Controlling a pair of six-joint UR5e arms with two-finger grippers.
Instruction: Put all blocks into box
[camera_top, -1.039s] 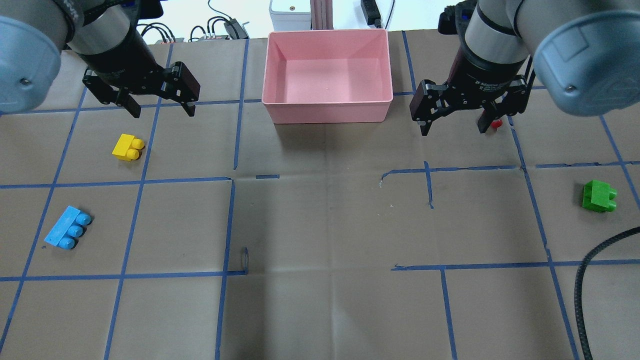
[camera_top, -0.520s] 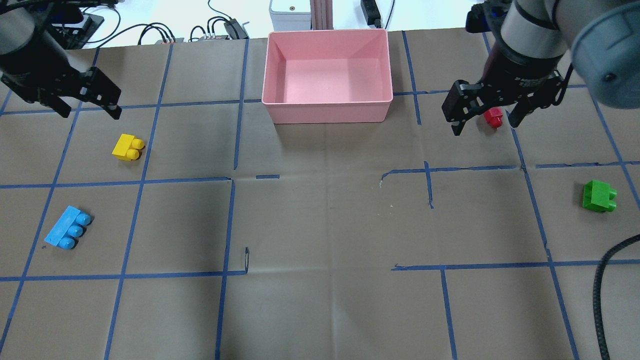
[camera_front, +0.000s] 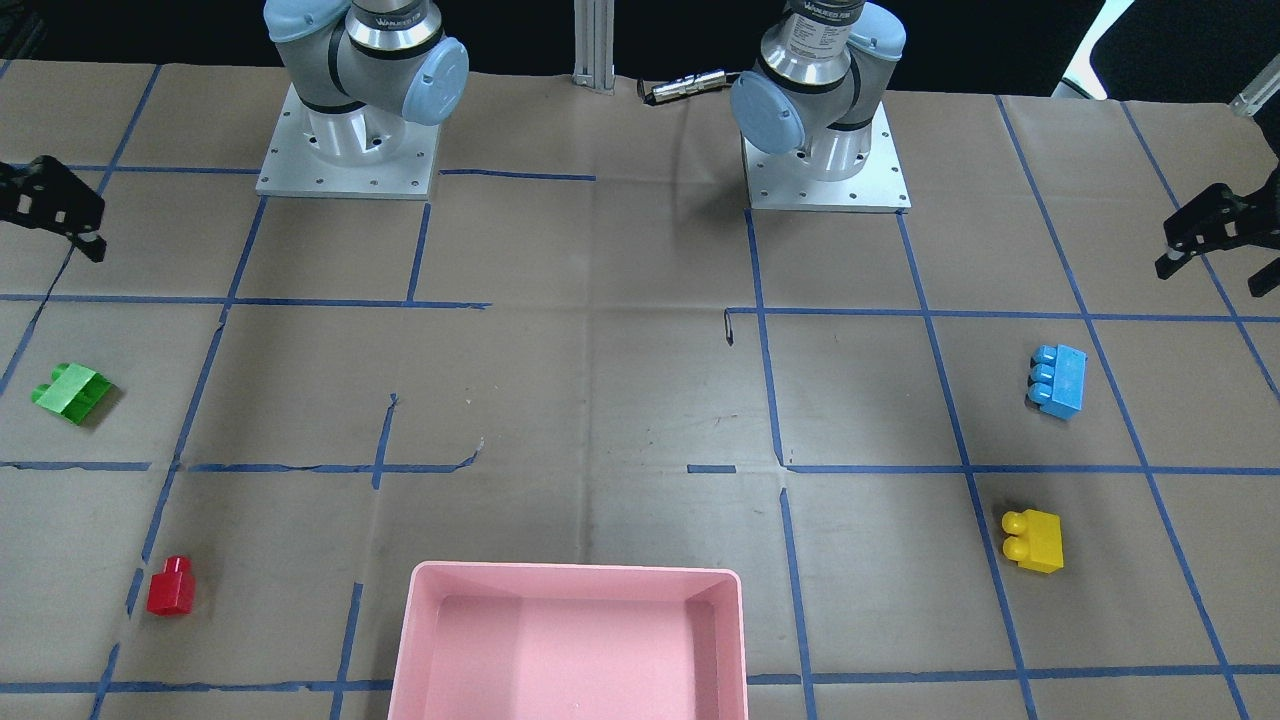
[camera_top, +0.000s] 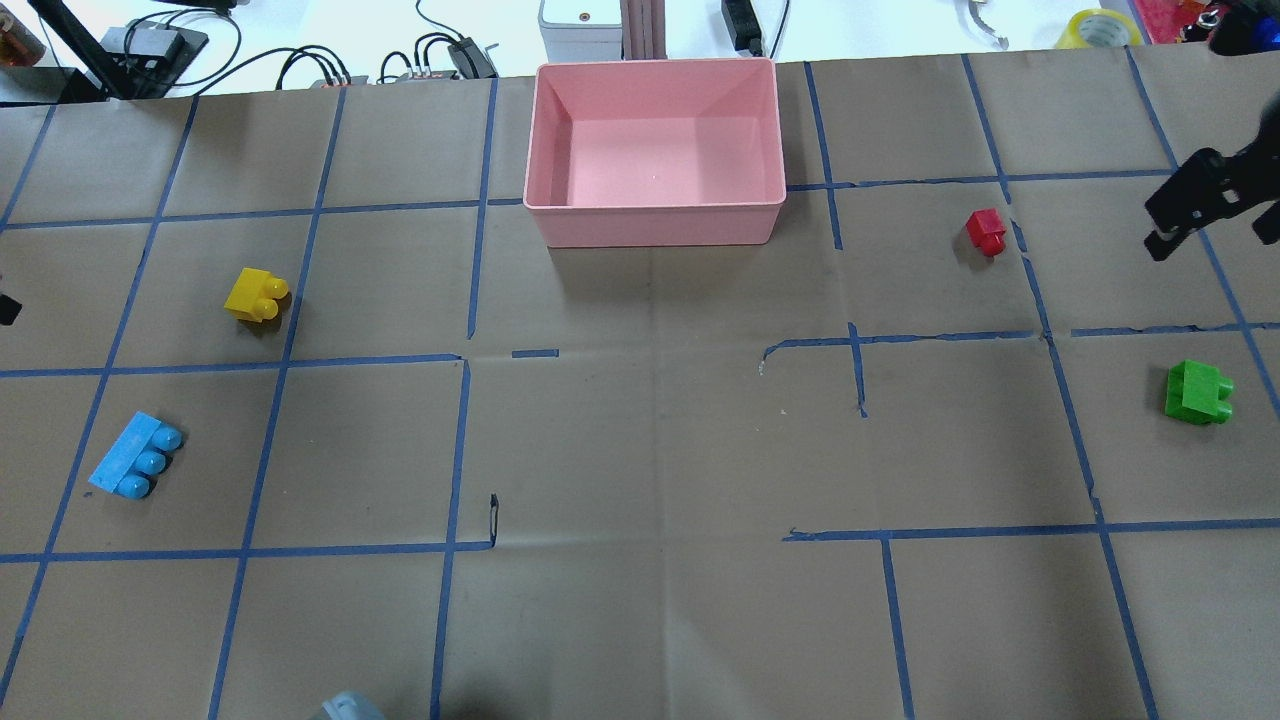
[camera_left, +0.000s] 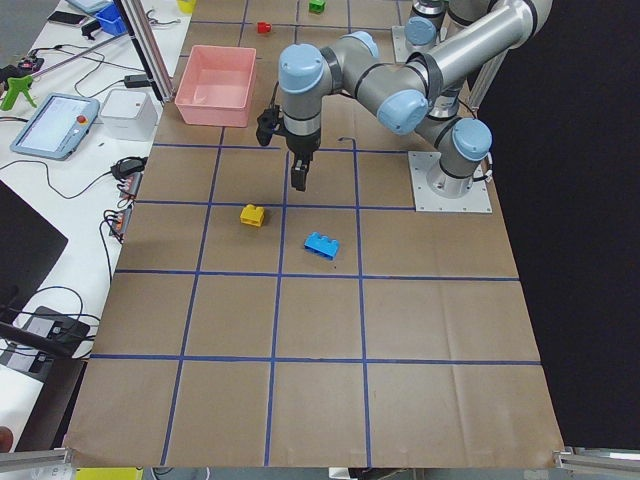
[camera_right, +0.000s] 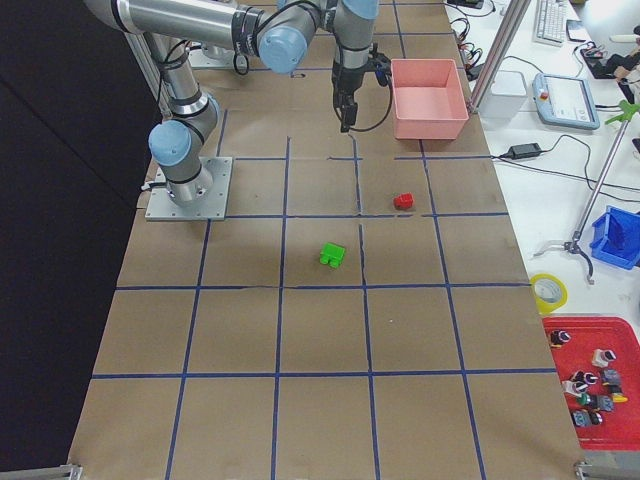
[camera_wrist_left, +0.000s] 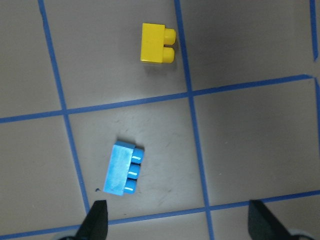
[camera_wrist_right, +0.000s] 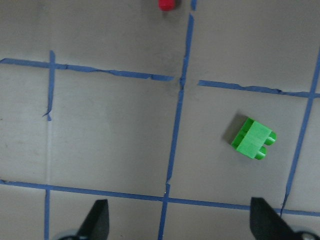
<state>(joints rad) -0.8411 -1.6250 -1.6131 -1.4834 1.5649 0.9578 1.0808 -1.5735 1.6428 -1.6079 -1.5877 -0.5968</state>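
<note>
The robot's left gripper will pick up the light-blue brick by its studded body (camera_front: 1058, 382) next, to put the brick into the pink box (camera_front: 566, 642).
The pink box (camera_top: 655, 226) stands empty at the table's far middle. The yellow brick (camera_top: 256, 295) and light-blue brick (camera_top: 135, 468) lie on the left, both also in the left wrist view: yellow (camera_wrist_left: 156, 43), light-blue (camera_wrist_left: 123, 168). The red brick (camera_top: 986, 231) and green brick (camera_top: 1196, 392) lie on the right; the right wrist view shows green (camera_wrist_right: 253, 138) and red (camera_wrist_right: 166, 4). My left gripper (camera_wrist_left: 179, 223) is open and empty, high above the left bricks. My right gripper (camera_wrist_right: 180, 223) is open and empty, high above the paper near the green brick.
Blue tape lines grid the brown paper. Cables and devices (camera_top: 440, 55) and a metal post (camera_top: 640, 25) lie beyond the box. A tape roll (camera_top: 1100, 25) is at the far right. The arm bases (camera_front: 350, 150) stand on the robot's side.
Both arms have swung outward from beside the box toward the table's ends. The left gripper has nearly left the overhead view. The right gripper has moved right past the red brick. No brick moved.
</note>
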